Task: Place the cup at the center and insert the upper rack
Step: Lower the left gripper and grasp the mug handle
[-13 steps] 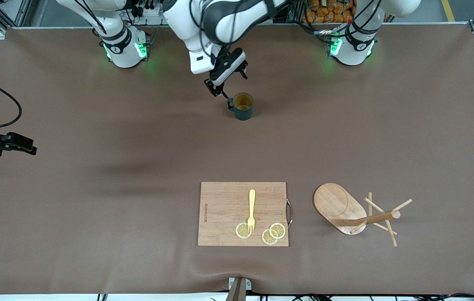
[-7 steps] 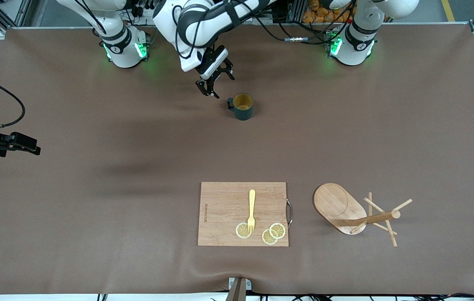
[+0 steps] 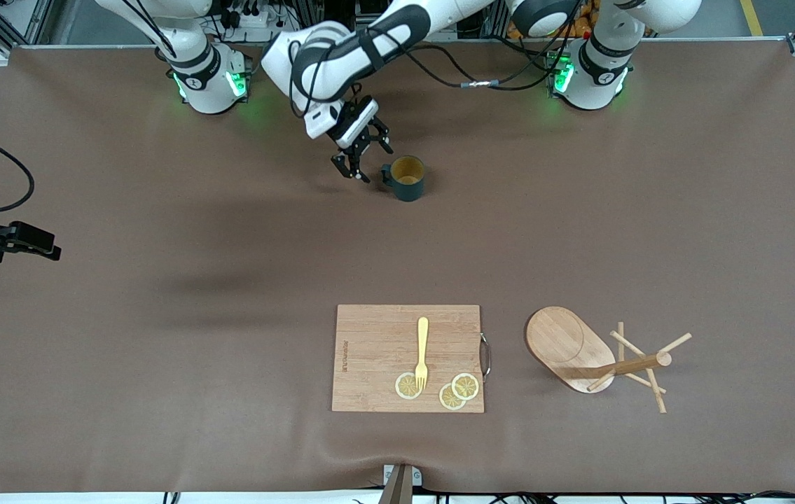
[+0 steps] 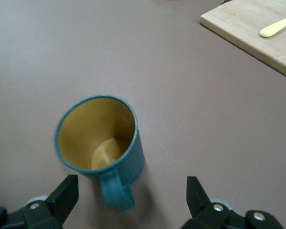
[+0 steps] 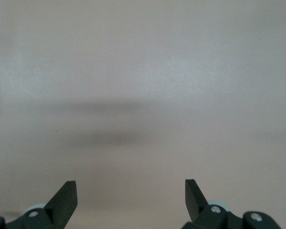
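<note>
The robot's left gripper isn't ready to close on the cup (image 3: 408, 178) yet: both fingers line up with the handle (image 3: 386, 175) but stop short of the handle, so the gripper needs to move down about 4 cm first, then close.
The cup (image 3: 408, 178) stands upright on the brown table near the robots' bases, its handle toward the right arm's end. In the left wrist view the cup (image 4: 97, 138) shows its tan inside, and its handle (image 4: 117, 193) lines up with the gap between the open jaws, which still stop short of the handle. My left gripper (image 3: 361, 164) (image 4: 131, 190) is open, low beside the handle. The upper rack (image 3: 579, 350), a wooden mug tree, stands upright on its base near the front camera. My right gripper (image 3: 52, 248) (image 5: 131, 191) is open and empty, waiting over bare table at the right arm's end.
A bamboo cutting board (image 3: 369, 357) lies beside the mug tree, toward the right arm's end, with a yellow fork (image 3: 422, 350) and lemon slices (image 3: 453, 392) on it. Its corner (image 4: 257, 38) and the fork (image 4: 276, 26) show in the left wrist view.
My left gripper has come down beside the cup's handle, still open, and the left arm has lowered. The cup and mug tree have not moved. The right gripper has barely shifted.
</note>
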Robot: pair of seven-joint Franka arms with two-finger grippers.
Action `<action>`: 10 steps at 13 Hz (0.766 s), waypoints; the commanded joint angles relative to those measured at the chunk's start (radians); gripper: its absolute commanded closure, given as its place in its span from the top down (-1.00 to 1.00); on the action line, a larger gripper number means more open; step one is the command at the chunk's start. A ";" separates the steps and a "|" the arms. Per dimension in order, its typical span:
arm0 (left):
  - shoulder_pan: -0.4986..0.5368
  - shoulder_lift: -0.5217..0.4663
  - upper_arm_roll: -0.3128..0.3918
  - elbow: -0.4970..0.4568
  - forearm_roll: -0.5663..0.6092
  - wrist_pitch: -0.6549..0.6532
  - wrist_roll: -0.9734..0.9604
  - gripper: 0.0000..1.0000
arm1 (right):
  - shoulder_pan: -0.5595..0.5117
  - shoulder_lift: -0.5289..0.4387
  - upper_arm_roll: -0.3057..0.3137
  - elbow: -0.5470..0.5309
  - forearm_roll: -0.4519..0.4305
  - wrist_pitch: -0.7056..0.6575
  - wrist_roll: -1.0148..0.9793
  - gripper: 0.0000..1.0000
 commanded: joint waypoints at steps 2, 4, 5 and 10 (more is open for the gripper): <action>-0.026 0.078 0.009 0.100 0.027 -0.030 -0.040 1.00 | -0.039 -0.006 0.019 0.005 0.016 -0.007 0.005 1.00; -0.027 0.080 0.006 0.097 0.027 -0.031 -0.043 1.00 | -0.042 -0.006 0.019 0.005 0.015 -0.008 0.016 1.00; -0.027 0.080 0.003 0.097 0.027 -0.031 -0.044 1.00 | -0.040 -0.006 0.019 0.005 0.013 -0.008 0.015 1.00; -0.024 0.080 -0.009 0.091 0.021 -0.043 -0.058 0.67 | -0.046 -0.006 0.019 0.008 0.004 -0.007 0.007 1.00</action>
